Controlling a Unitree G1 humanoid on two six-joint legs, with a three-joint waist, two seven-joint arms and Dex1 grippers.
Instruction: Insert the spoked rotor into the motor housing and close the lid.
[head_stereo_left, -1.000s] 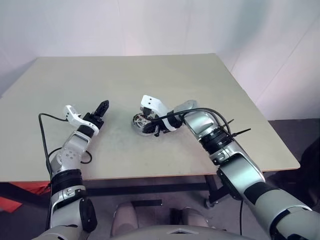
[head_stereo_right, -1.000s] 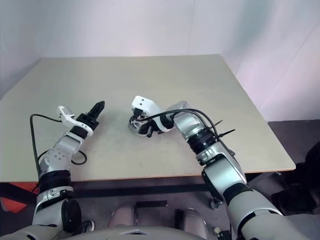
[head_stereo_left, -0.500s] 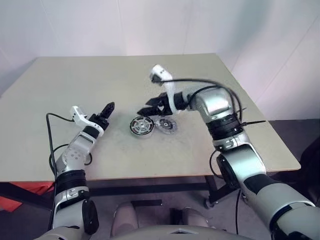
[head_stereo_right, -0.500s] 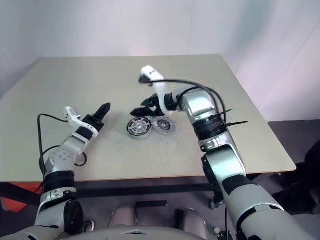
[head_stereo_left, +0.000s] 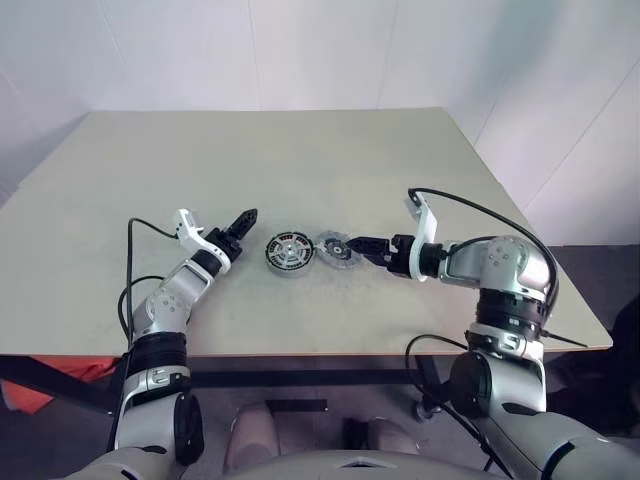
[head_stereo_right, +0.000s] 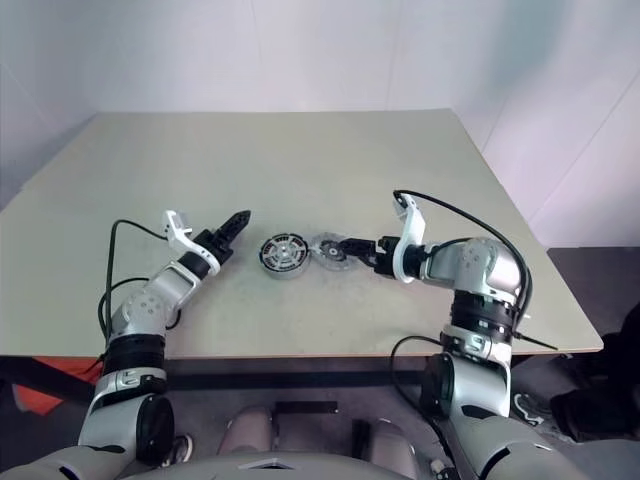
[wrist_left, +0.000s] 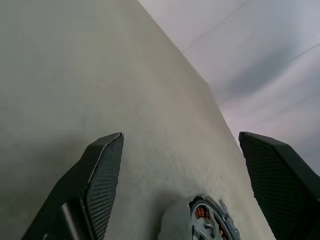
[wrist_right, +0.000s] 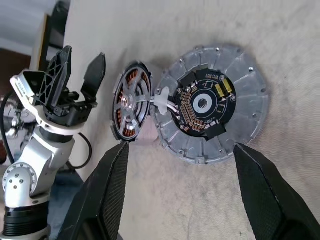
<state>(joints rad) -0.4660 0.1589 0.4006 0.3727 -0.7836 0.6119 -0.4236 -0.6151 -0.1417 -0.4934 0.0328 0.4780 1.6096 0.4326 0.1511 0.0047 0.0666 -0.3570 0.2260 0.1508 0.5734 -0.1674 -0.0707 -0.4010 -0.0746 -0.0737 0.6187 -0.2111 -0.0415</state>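
I will next grab the lid by its notched rim (wrist_right: 252, 100) with my right gripper to close the motor housing (wrist_right: 131, 102).
The motor housing (head_stereo_left: 288, 252) lies on the table, with copper-red windings inside a dark rim. The spoked rotor (wrist_right: 131, 106) sits in it, its silver spokes lying across the windings. The lid (head_stereo_left: 335, 247), a grey notched disc with a dark centre (wrist_right: 210, 102), lies flat just right of the housing and touches its rim. My right gripper (head_stereo_left: 358, 243) is open and points left, with its tips right beside the lid and nothing between its fingers (wrist_right: 260, 195). My left gripper (head_stereo_left: 244, 218) is open and empty just left of the housing (wrist_left: 205, 225).
The beige table (head_stereo_left: 300, 150) is bare around the parts. Its front edge runs close below both arms, and its right edge lies beyond the right arm. A black cable loops from each wrist.
My right gripper has opened and drawn back to the right, off the housing. The lid now shows flat beside the housing. My left gripper has moved right, closer to the housing.
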